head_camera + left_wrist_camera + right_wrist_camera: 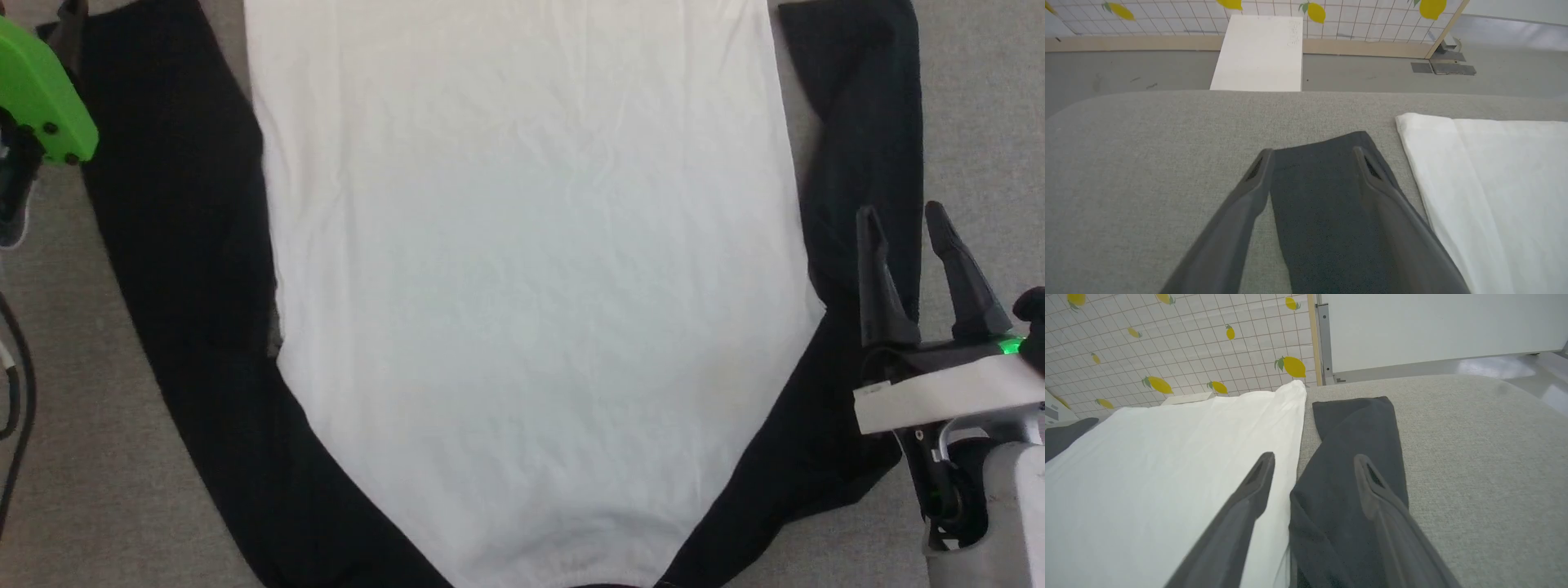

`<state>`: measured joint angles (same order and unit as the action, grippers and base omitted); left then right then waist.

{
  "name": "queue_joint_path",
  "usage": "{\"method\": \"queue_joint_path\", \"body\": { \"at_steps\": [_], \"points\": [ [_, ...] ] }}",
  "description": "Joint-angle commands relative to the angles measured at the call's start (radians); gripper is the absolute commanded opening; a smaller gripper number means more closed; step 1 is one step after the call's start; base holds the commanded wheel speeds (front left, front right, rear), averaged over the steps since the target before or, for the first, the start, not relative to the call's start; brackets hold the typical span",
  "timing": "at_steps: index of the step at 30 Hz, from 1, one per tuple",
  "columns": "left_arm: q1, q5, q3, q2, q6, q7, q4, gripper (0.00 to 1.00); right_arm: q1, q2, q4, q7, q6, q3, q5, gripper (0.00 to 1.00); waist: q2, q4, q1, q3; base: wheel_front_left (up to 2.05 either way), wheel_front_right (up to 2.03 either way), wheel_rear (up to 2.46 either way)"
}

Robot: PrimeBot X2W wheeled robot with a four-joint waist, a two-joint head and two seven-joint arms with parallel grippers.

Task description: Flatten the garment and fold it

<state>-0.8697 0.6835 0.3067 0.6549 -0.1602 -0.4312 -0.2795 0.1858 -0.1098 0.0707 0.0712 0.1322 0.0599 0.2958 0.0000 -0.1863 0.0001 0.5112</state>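
My left gripper needs to grab the black sleeve by its cuff (1317, 147) next, so that it can fold the sleeve across the white body (1486, 186).
The garment (522, 245) lies spread flat on the grey table, white body in the middle and a black sleeve along each side. In the left wrist view my left gripper (1312, 152) hovers open over the end of the left black sleeve (1314, 212), its fingers straddling the cuff, with the white body (1494, 183) to its right. My right gripper (902, 220) stands open over the right sleeve (865, 122). In the right wrist view my right gripper (1314, 456) has one finger over the white body (1167, 457) and the other over the black sleeve (1359, 424). Neither gripper holds cloth.
The grey padded table (988, 122) has bare strips outside both sleeves. My left arm's green cover (41, 90) and a dark cable (16, 367) sit at the left edge. Beyond the table's far edge stand a white block (1259, 53) and a lemon-patterned screen (1167, 343).
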Motion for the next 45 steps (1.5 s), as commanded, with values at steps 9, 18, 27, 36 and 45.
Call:
{"method": "queue_joint_path", "body": {
  "at_steps": [9, 18, 27, 36, 45],
  "points": [
    [-0.044, 0.006, -0.002, 0.065, -0.168, -0.241, -0.037, 1.00, 0.057, 0.000, -0.038, 0.029, -0.002, -0.030, 0.019, 1.00, 0.0000, -0.097, -0.0001, 0.123, 0.00, 0.00, 0.00],
    [-0.001, 0.019, -0.020, 0.090, -0.238, -0.303, 0.008, 0.00, 0.063, -0.005, -0.045, 0.026, -0.002, -0.038, 0.030, 1.00, 0.0000, -0.093, -0.0001, 0.129, 0.00, 0.00, 0.00],
    [0.027, 0.021, -0.040, 0.074, -0.187, -0.159, 0.053, 0.00, 0.060, -0.026, -0.046, 0.023, -0.002, -0.022, 0.026, 1.00, 0.0000, -0.039, -0.0001, 0.081, 0.00, 0.00, 0.00],
    [0.134, 0.072, -0.091, 0.053, -0.103, 0.015, 0.040, 0.00, 0.007, -0.040, -0.017, -0.020, -0.002, 0.016, -0.003, 1.00, 0.0000, 0.061, -0.0001, -0.093, 0.00, 0.00, 0.00],
    [0.298, 0.125, -0.178, 0.101, -0.074, 0.106, 0.091, 0.00, -0.106, -0.019, 0.041, -0.088, -0.002, 0.073, -0.035, 1.00, 0.0000, 0.144, -0.0001, -0.239, 0.00, 0.00, 0.00]
  ]
}}
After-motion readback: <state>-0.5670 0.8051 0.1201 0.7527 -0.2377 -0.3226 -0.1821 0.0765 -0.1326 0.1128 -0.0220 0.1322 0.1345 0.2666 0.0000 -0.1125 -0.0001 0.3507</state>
